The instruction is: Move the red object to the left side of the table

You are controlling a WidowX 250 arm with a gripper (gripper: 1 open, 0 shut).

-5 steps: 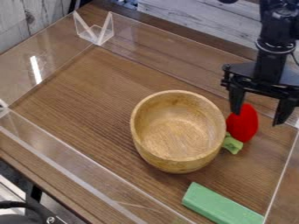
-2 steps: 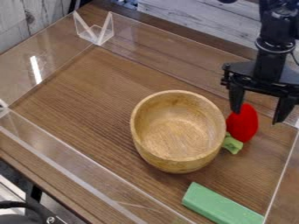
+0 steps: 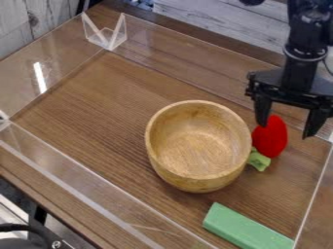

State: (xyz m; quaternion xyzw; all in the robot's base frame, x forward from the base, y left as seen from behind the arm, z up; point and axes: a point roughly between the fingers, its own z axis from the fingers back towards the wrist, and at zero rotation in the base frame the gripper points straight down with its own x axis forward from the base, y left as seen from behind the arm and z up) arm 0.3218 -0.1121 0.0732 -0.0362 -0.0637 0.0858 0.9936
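My gripper next needs to grab the strawberry toy by its red body [image 3: 270, 134] to bring the toy to the left side of the table.
The red object [image 3: 272, 139], a small strawberry toy with a light green leafy end at its bottom, lies on the brown wood-grain table [image 3: 117, 97] at the right, just beside the wooden bowl. My black gripper [image 3: 289, 119] points straight down right above and around it, open, with one finger on the left and one on the right of the toy. The fingers do not press on it.
A round wooden bowl [image 3: 198, 144] stands in the middle, touching distance left of the strawberry. A flat green block [image 3: 246, 229] lies at the front right. Clear acrylic walls edge the table; a clear bracket [image 3: 104, 31] stands at the back left.
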